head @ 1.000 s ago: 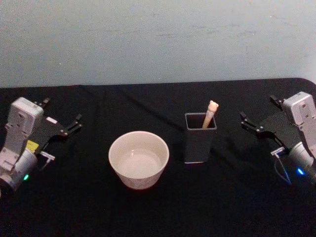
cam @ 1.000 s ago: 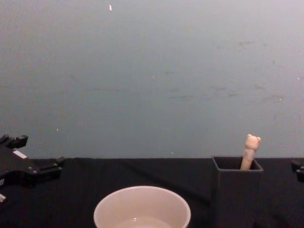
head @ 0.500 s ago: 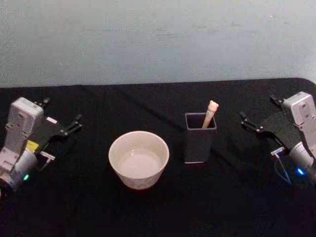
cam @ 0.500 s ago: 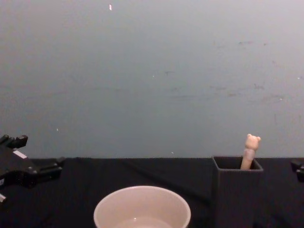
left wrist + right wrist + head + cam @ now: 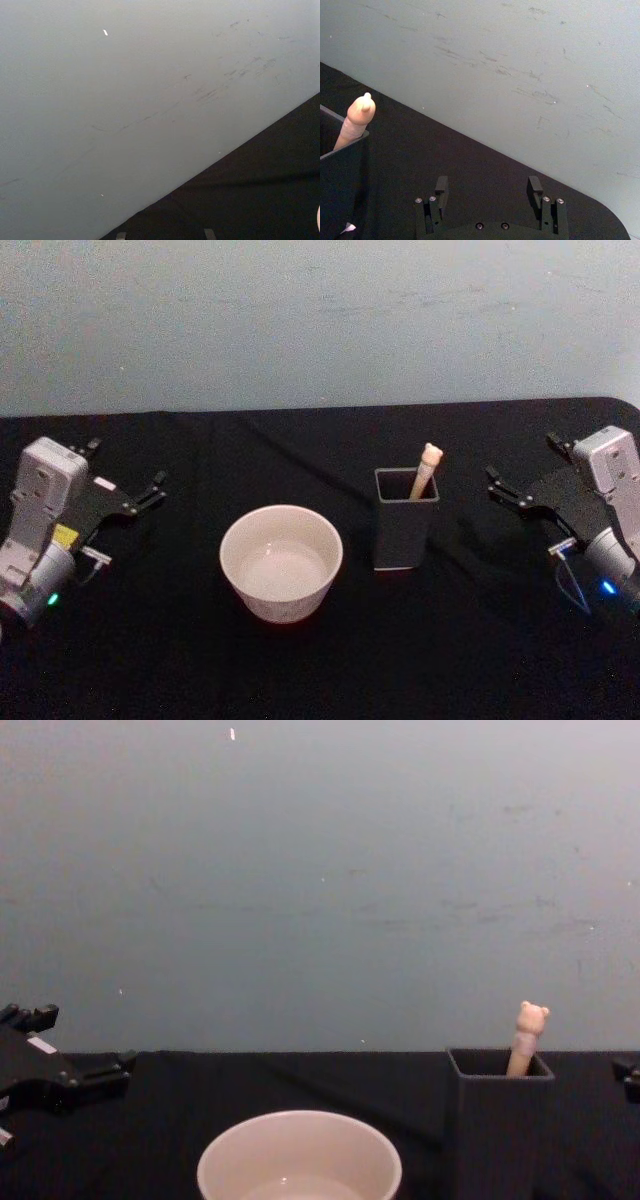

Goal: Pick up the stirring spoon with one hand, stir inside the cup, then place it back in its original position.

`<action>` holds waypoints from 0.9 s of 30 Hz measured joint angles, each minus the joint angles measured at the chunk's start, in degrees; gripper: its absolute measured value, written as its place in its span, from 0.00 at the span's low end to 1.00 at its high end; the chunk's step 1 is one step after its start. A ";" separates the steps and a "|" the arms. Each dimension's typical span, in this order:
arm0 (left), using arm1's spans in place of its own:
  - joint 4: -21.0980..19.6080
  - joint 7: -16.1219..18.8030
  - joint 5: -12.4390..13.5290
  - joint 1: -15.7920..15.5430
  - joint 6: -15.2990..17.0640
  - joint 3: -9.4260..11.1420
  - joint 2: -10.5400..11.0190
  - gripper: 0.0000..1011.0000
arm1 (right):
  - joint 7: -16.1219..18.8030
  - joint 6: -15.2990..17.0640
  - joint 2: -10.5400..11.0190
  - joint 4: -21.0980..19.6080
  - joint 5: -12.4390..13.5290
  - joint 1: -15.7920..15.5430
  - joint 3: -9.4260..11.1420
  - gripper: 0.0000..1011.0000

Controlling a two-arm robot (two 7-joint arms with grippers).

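Note:
Next, my right gripper grabs the spoon's handle just under the bear head (image 5: 524, 1041), since the holder's sides close around the rest of the spoon.
The stirring spoon (image 5: 425, 470) stands in the dark grey square holder (image 5: 403, 530), its beige bear-head handle (image 5: 529, 1023) poking above the rim; its bowl is hidden inside. The wide off-white cup (image 5: 281, 561) sits left of the holder. My right gripper (image 5: 525, 472) is parked at the table's right side, open and empty, well clear of the holder; in the right wrist view its fingers (image 5: 441, 190) stand apart beside the spoon handle (image 5: 356, 120). At the left side my left gripper (image 5: 125, 475) rests open and empty, away from the cup.
A black cloth (image 5: 320, 660) covers the table, ending at a pale blue-grey wall (image 5: 320, 320) behind. Bare cloth lies between each gripper and the two vessels and in front of them.

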 joint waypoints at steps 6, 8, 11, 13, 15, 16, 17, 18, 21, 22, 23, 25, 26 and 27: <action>0.00 0.00 0.00 0.00 0.00 0.00 0.00 0.99 | 0.00 0.00 0.00 0.00 0.00 0.00 0.00 0.99; 0.00 0.00 0.00 0.00 0.00 0.00 0.00 0.99 | 0.00 0.00 0.00 0.00 0.00 0.00 0.00 0.99; 0.00 0.00 0.00 0.00 0.00 0.00 0.00 0.99 | 0.00 0.00 0.00 0.00 0.00 0.00 0.00 0.99; 0.00 0.00 0.00 0.00 0.00 0.00 0.00 0.99 | 0.00 0.00 0.00 0.00 0.00 0.00 0.00 0.99; 0.00 0.00 0.00 0.00 0.00 0.00 0.00 0.99 | 0.00 0.00 0.00 0.00 0.00 0.00 0.00 0.99; 0.00 0.00 0.00 0.00 0.00 0.00 0.00 0.99 | 0.03 0.01 -0.02 -0.01 0.00 -0.03 0.08 0.99; 0.00 0.00 0.00 0.00 0.00 0.00 0.00 0.99 | 0.19 0.04 -0.04 -0.07 0.00 -0.09 0.22 0.99; 0.00 0.00 0.00 0.00 0.00 0.00 0.00 0.99 | 0.42 0.11 -0.06 -0.13 0.02 -0.14 0.39 0.99; 0.00 0.00 0.00 0.00 0.00 0.00 0.00 0.99 | 1.46 0.44 -0.06 -0.62 0.68 -0.46 1.14 0.99; 0.00 0.00 0.00 0.00 0.00 0.00 0.00 0.99 | 1.96 0.55 0.02 -1.00 1.06 -0.77 1.55 0.99; 0.00 0.00 0.00 0.00 0.00 0.00 0.00 0.99 | 2.18 0.58 0.07 -1.23 1.20 -0.97 1.75 0.99; 0.00 0.00 0.00 0.00 0.00 0.00 0.00 0.99 | 2.67 0.59 0.24 -1.97 1.58 -1.69 2.34 0.99; 0.00 0.00 0.00 0.00 0.00 0.00 0.00 0.99 | 2.85 0.60 0.33 -2.28 1.77 -2.00 2.58 0.99; 0.00 0.00 0.00 0.00 0.00 0.00 0.00 0.99 | 3.08 0.60 0.41 -2.58 1.97 -2.33 2.83 0.99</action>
